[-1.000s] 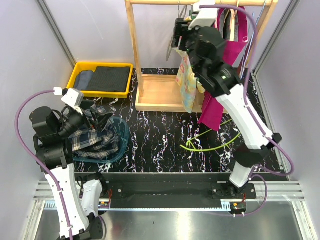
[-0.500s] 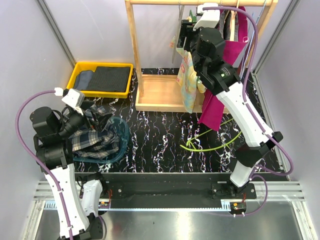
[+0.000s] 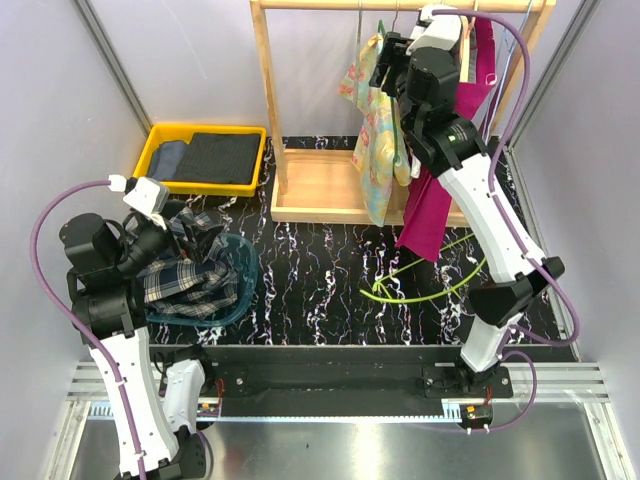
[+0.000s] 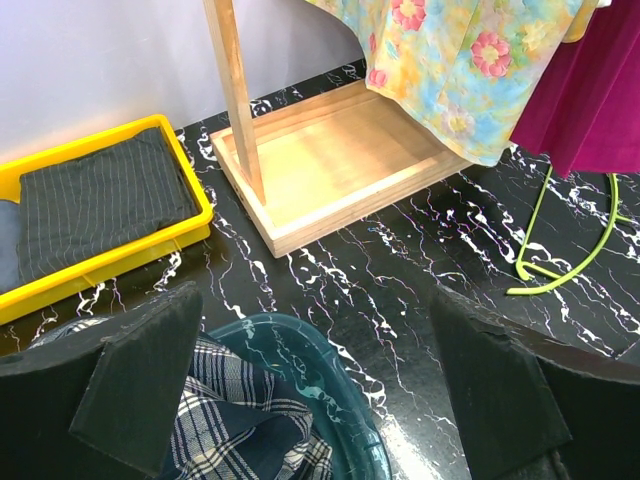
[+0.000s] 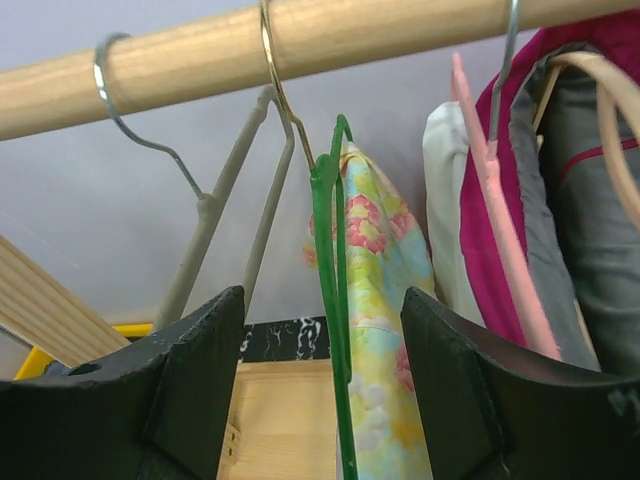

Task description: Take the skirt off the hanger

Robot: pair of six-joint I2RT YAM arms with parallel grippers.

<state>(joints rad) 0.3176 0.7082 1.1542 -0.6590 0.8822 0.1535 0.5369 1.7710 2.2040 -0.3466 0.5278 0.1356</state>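
The green hanger needs to be grabbed next with my right gripper by its bare near side below the hook, which leaves the floral skirt (image 3: 375,150) free for my left gripper to remove.
A floral skirt (image 3: 375,150) hangs on a green hanger (image 5: 333,260) hooked over the wooden rail (image 5: 300,45). It also shows in the right wrist view (image 5: 385,330) and the left wrist view (image 4: 470,70). My right gripper (image 3: 388,62) is open just under the rail. In its wrist view (image 5: 325,340) the green hanger's neck stands between the two jaws, touching neither. My left gripper (image 3: 188,222) is open and empty, low over a teal basin (image 4: 335,385) that holds plaid cloth (image 4: 235,420).
A grey hanger (image 5: 215,230), a pink hanger (image 5: 490,220) and a magenta garment (image 3: 435,205) share the rail. The rack's wooden base (image 3: 320,190) sits below. A yellow tray (image 3: 155,135) with dark folded cloth stands far left. A loose green hanger (image 3: 420,280) lies on the black tabletop.
My right gripper has come down and shifted right, to just under the rail, uncovering the top of the floral skirt. The left arm has not moved.
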